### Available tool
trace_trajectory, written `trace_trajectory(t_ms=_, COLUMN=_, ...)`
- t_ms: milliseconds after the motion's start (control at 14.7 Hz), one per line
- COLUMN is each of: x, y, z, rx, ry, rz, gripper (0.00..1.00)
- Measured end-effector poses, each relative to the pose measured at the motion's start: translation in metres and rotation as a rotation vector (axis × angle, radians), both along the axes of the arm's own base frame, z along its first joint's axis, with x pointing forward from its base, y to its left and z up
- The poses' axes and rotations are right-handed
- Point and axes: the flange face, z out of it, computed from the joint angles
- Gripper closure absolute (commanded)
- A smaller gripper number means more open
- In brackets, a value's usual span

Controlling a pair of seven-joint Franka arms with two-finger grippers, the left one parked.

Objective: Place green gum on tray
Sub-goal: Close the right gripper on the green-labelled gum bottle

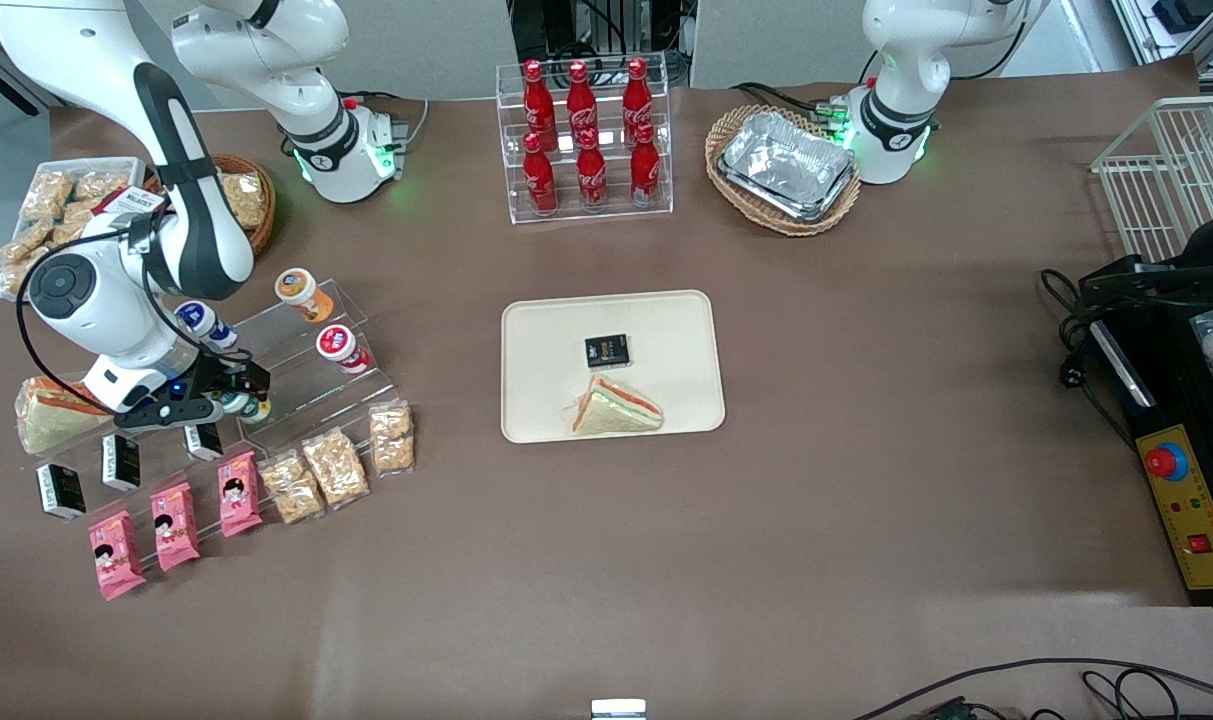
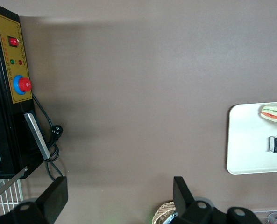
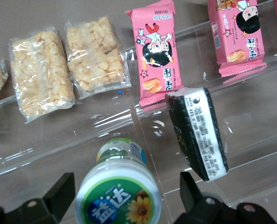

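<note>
My gripper grabs the green gum by its green-circled cap [image 1: 252,403] next, to place the green gum on the cream tray.
The green gum [image 3: 118,198], a small bottle with a white cap bearing a green circle, stands on the clear acrylic step display [image 3: 129,116]. It also shows in the front view [image 1: 242,404], mostly covered by the hand. My gripper [image 3: 125,189] is open and sits over the bottle, with one finger on each side of the cap and a gap on both sides. In the front view the gripper [image 1: 230,388] is at the working arm's end of the table. The cream tray [image 1: 686,320] lies at the table's middle, also seen in the left wrist view [image 2: 243,140].
A sandwich [image 1: 616,410] and a black pack [image 1: 607,350] lie on the tray. Blue-capped [image 1: 198,322], orange-capped [image 1: 299,288] and red-capped [image 1: 338,343] bottles stand on the display. A black pack [image 3: 199,130], pink snack packs [image 3: 157,51] and cracker packs [image 3: 94,51] lie close by.
</note>
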Motion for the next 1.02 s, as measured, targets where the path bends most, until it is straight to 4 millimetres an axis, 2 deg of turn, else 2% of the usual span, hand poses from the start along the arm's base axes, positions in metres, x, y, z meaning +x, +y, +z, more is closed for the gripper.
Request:
trace_trajectory(t_ms=204, x=0.000, y=0.000, z=0.002, rx=0.001, ry=-0.005, rz=0.000, gripper=0.06)
trace_trajectory(t_ms=340, x=0.000, y=0.001, z=0.005, rx=0.003, ry=-0.007, rz=0.000, gripper=0.21)
trace_trajectory(t_ms=475, x=-0.001, y=0.001, z=0.009, rx=0.006, ry=-0.006, rz=0.000, gripper=0.51)
trace_trajectory(t_ms=611, x=-0.002, y=0.001, z=0.012, rx=0.009, ry=0.000, rz=0.004, gripper=0.70)
trace_trajectory(t_ms=747, x=-0.002, y=0.001, z=0.012, rx=0.010, ry=0.003, rz=0.017, gripper=0.95)
trace_trajectory(t_ms=815, x=-0.002, y=0.001, z=0.012, rx=0.010, ry=0.003, rz=0.019, gripper=1.00)
trace_trajectory(t_ms=1019, x=-0.002, y=0.001, z=0.013, rx=0.010, ry=0.003, rz=0.025, gripper=1.00)
